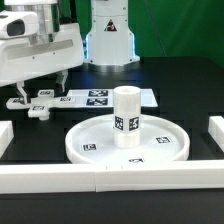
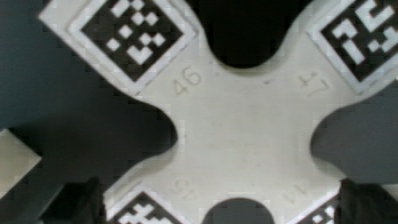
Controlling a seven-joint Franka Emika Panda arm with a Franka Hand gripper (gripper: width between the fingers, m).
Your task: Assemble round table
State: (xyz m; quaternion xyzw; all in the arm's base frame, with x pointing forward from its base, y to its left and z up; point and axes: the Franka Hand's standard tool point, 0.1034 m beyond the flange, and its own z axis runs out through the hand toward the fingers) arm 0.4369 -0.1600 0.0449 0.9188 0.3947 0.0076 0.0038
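Observation:
I am not ready to close yet, as my gripper's fingers don't reach the base piece's narrow middle, so I should lower my gripper about 2 cm first, then close on it.
The large rimmed disc (image 1: 128, 143) lies flat at the table's middle. The short cylinder leg (image 1: 126, 118) stands upright on its central hub. The small flat base piece (image 1: 36, 105), X-shaped with square tags, lies on the table at the exterior view's left and fills the wrist view (image 2: 222, 110). My gripper (image 1: 38, 94) hangs low right over the base piece. It is open, with a dark finger on each side of the piece's near end (image 2: 222, 205). I cannot tell whether the fingers (image 2: 75, 200) touch the piece.
The marker board (image 1: 105, 97) lies behind the disc, just beside the base piece. White border rails run along the front (image 1: 110, 176), the exterior view's left (image 1: 5, 133) and right (image 1: 215, 130). The arm's base (image 1: 110, 35) stands at the back.

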